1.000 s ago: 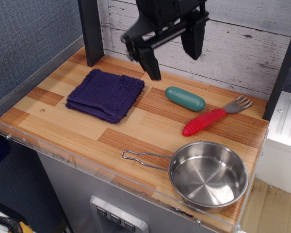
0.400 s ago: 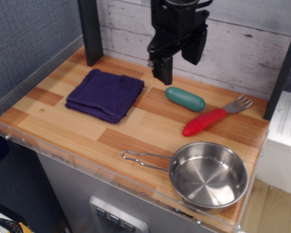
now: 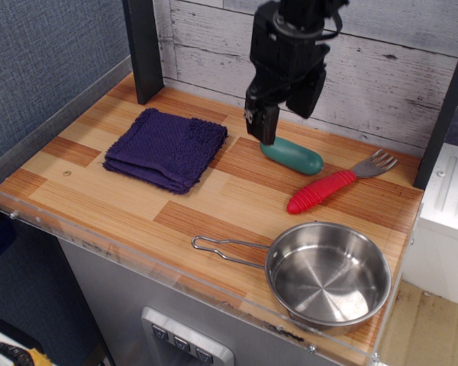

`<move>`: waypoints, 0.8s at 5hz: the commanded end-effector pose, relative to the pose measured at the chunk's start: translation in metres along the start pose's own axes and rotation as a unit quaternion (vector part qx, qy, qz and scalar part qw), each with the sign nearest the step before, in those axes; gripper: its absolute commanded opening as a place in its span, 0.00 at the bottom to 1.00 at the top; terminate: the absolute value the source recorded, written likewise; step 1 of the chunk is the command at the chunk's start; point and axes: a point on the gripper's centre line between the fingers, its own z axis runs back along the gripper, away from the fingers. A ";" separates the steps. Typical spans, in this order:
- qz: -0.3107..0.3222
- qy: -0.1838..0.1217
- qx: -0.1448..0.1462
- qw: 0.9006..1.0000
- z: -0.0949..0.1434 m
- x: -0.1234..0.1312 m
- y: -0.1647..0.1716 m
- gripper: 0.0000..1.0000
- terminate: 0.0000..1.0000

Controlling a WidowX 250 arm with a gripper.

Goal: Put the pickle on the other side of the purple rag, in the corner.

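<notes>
I should next move the pickle past the purple rag (image 3: 166, 148) into the corner, so I should grip the teal-green pickle by its rounded middle (image 3: 291, 156) with my gripper.
The teal-green pickle (image 3: 294, 156) lies on the striped wooden table, right of centre near the back. The purple rag (image 3: 166, 148) sits folded to its left. My gripper (image 3: 287, 116) hangs open just above the pickle's left end, one finger (image 3: 267, 126) low near that end, the other finger (image 3: 311, 93) higher behind. Nothing is held between the fingers. The back-left corner (image 3: 122, 90) of the table, beyond the rag, is edged by a blue-grey wall and a black post.
A red-handled fork (image 3: 332, 186) lies right of the pickle. A steel pan (image 3: 327, 273) with a wire handle stands at the front right. A black post (image 3: 143, 47) rises at the back left. A white plank wall backs the table.
The gripper has moved right and down, from above the rag's right edge to just over the pickle's left end. Pickle, rag, fork and pan have not moved.
</notes>
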 end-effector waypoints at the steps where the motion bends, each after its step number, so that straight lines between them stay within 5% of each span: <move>1: -0.008 -0.031 -0.007 0.999 -0.009 0.007 -0.006 1.00 0.00; 4: 0.000 -0.003 -0.029 1.000 -0.035 0.000 -0.014 1.00 0.00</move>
